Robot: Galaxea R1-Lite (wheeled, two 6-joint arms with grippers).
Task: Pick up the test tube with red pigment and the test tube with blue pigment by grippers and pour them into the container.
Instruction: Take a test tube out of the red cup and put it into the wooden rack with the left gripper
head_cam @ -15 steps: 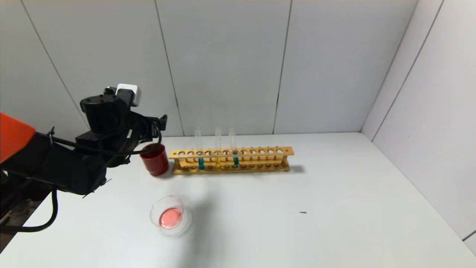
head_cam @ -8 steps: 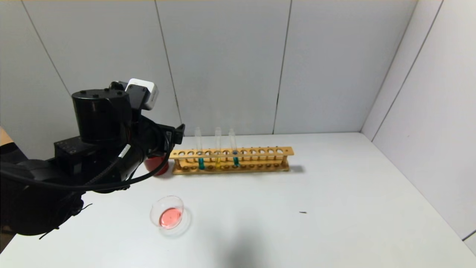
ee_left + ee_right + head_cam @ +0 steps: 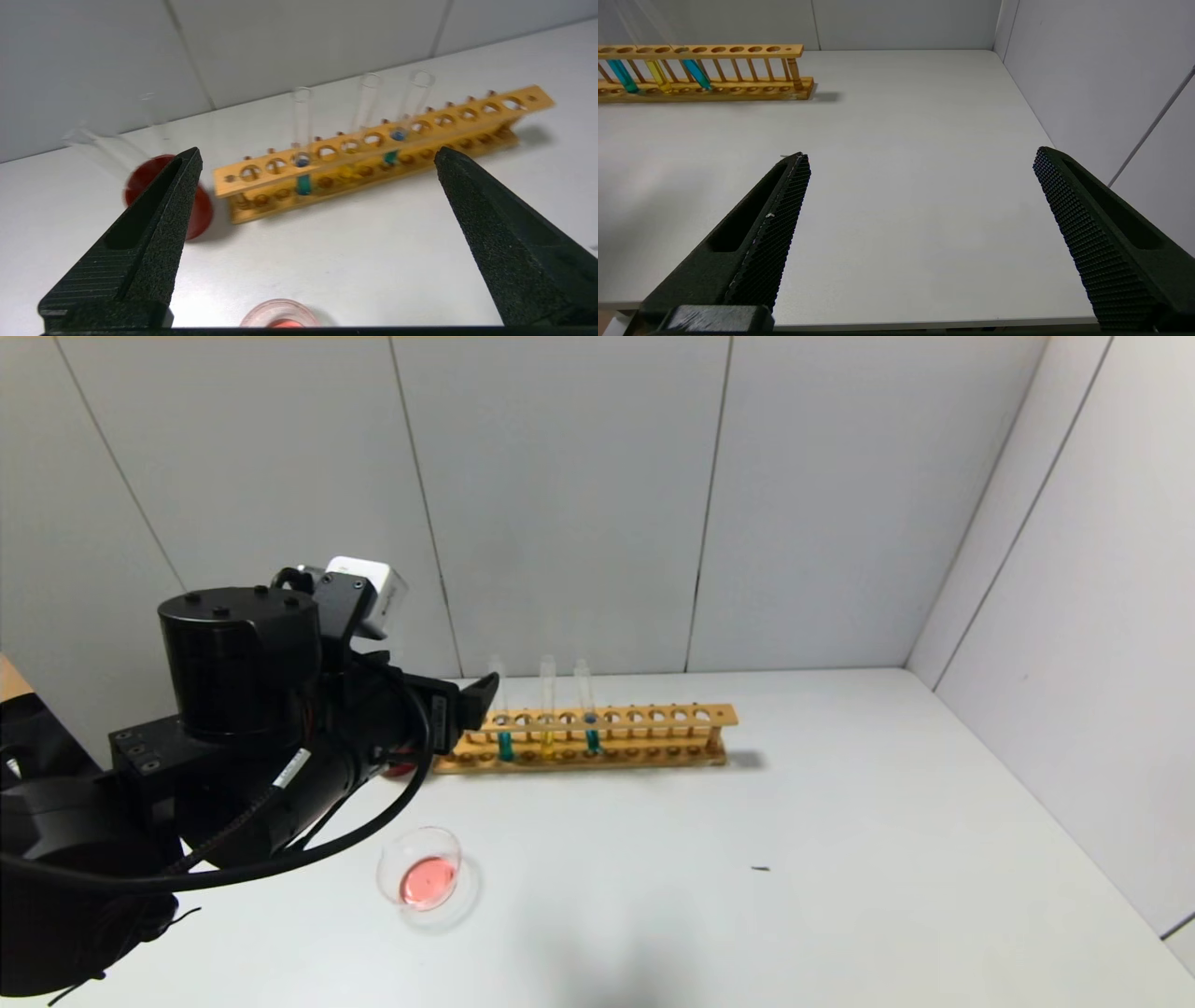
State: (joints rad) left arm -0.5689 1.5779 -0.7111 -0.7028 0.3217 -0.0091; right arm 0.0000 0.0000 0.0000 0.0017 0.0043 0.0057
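My left gripper picks up the blue tube by the glass above the rack next, to pour, since wooden bars enclose the tube's filled bottom.
My left gripper (image 3: 471, 703) is open and empty, hovering at the left end of the wooden rack (image 3: 653, 717). In the left wrist view it (image 3: 318, 151) faces the rack (image 3: 467, 126). Two test tubes with blue-teal liquid (image 3: 505, 743) (image 3: 591, 738) stand in the rack, with a yellow-liquid tube (image 3: 547, 737) between them. The clear glass container (image 3: 425, 875) holds pink-red liquid and sits on the table in front of my left arm. No tube with red liquid shows. My right gripper (image 3: 920, 154) is open and empty over the table's near right edge.
A dark red cup (image 3: 198, 212) stands left of the rack, with faint clear tubes (image 3: 96, 145) leaning out of it; in the head view my left arm hides nearly all of it. Grey walls close the back and right. A small dark speck (image 3: 761, 869) lies mid-table.
My left arm has swung right and nearer to the head camera, and now covers the red cup. The tubes and the container have not moved.
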